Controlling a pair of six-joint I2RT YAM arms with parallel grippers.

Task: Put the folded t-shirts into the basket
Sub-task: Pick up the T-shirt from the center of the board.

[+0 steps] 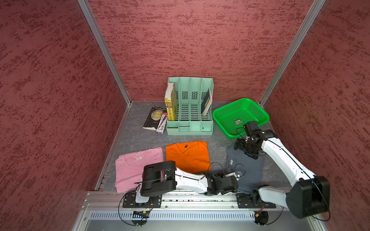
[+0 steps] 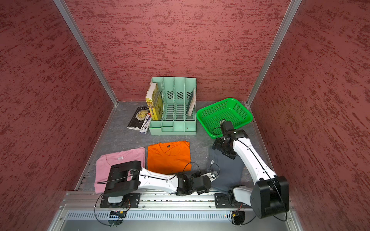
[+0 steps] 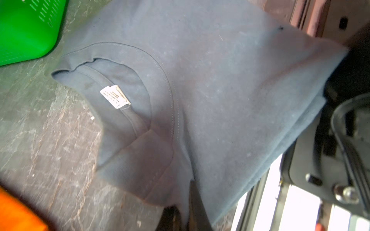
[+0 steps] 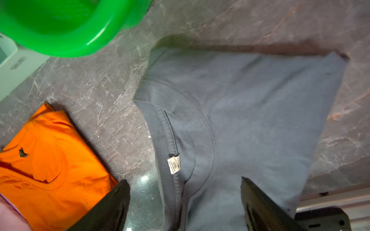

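Next, my right gripper grips the grey-blue folded tee's far end beside the collar, opposite my left gripper, to lower the tee into the basket [image 1: 215,118].
Three folded t-shirts lie in a row near the table's front: pink [image 1: 132,170] at the left, orange [image 1: 188,156] in the middle, slate grey-blue [image 1: 246,170] at the right. My left gripper [image 3: 184,212] is shut on the grey-blue tee [image 3: 220,90], pinching its near left edge. Above that tee's far end, by the collar, my right gripper [image 4: 185,182] hangs open, fingers astride the cloth [image 4: 250,110]. The green basket [image 1: 215,118] stands at the back right with only a sticker inside, just beyond the right gripper [image 1: 245,149].
A mint-green file organizer [image 1: 190,112] with upright books stands at the back centre. A black book and a pen box [image 1: 154,118] lie to its left. Red walls close in three sides. An aluminium rail [image 1: 180,198] runs along the front.
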